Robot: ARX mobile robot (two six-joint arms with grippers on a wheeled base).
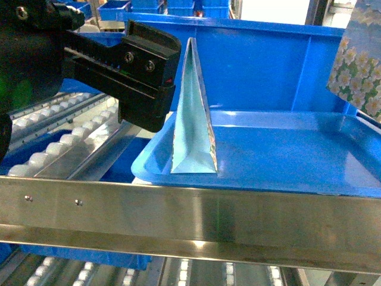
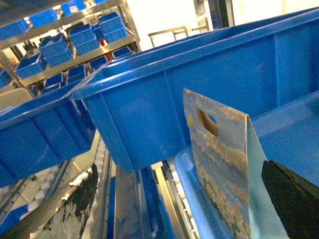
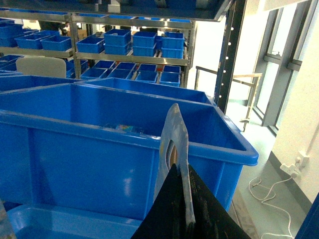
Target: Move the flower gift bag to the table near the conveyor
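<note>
The left gripper grabs the second gift bag by its thin top edge (image 1: pixel 191 43) next, to move the bag to the table near the conveyor.
A flower gift bag (image 1: pixel 359 59) hangs at the head view's top right, clear of the blue tray (image 1: pixel 286 155). My right gripper (image 3: pixel 187 172) is shut on that bag's top edge (image 3: pixel 174 134), just below the handle hole. A second gift bag (image 1: pixel 191 119) stands upright in the tray, its pale teal side facing the head camera and its floral face (image 2: pixel 219 169) showing in the left wrist view. My left gripper (image 1: pixel 152 89) is open right beside it, on its left. The conveyor (image 1: pixel 59 140) of white rollers runs at the left. The table is out of view.
A shiny steel shelf rail (image 1: pixel 190 220) crosses the front of the head view, with more rollers (image 1: pixel 178 271) below it. A deep blue bin (image 1: pixel 268 65) stands right behind the tray. Shelves of blue bins (image 3: pixel 134 45) fill the background.
</note>
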